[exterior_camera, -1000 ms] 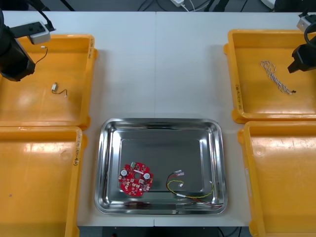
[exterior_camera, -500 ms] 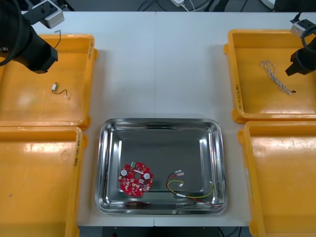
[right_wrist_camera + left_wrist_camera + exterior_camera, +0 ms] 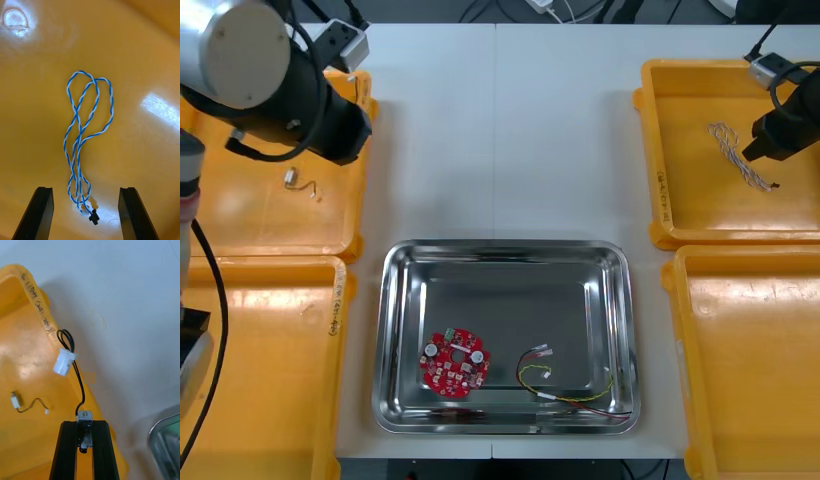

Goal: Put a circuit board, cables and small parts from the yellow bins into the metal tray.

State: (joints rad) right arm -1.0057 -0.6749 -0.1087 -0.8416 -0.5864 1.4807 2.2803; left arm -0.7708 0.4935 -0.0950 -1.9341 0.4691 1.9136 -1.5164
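The loops of the blue and white cable are spread wide and loose, so I next need to grip the gathered parts of the cable [image 3: 757,180] [image 3: 81,198] beside its black end with my right gripper.
My left gripper [image 3: 84,435] is shut on a small metal part with a black cable [image 3: 77,378] and a white plug [image 3: 62,362], held over the right rim of the far-left yellow bin [image 3: 240,225]. The left arm [image 3: 290,95] hangs above that bin. The right gripper [image 3: 85,215] stands open over the twisted blue and white cable [image 3: 84,138], whose black end lies between the fingers. That cable [image 3: 738,158] rests in the far-right bin [image 3: 720,215]. The metal tray [image 3: 505,247] holds a round red circuit board [image 3: 454,363] and a red and yellow cable [image 3: 565,385].
A thin cable with a small white plug [image 3: 298,182] lies in the far-left bin, seen also as a small plug [image 3: 15,402] beside my left fingers. The near-left bin [image 3: 260,380] and near-right bin [image 3: 750,380] flank the tray.
The left arm has swung right across its bin toward the table's middle, carrying the black cable. The right gripper has shifted slightly left toward the twisted cable.
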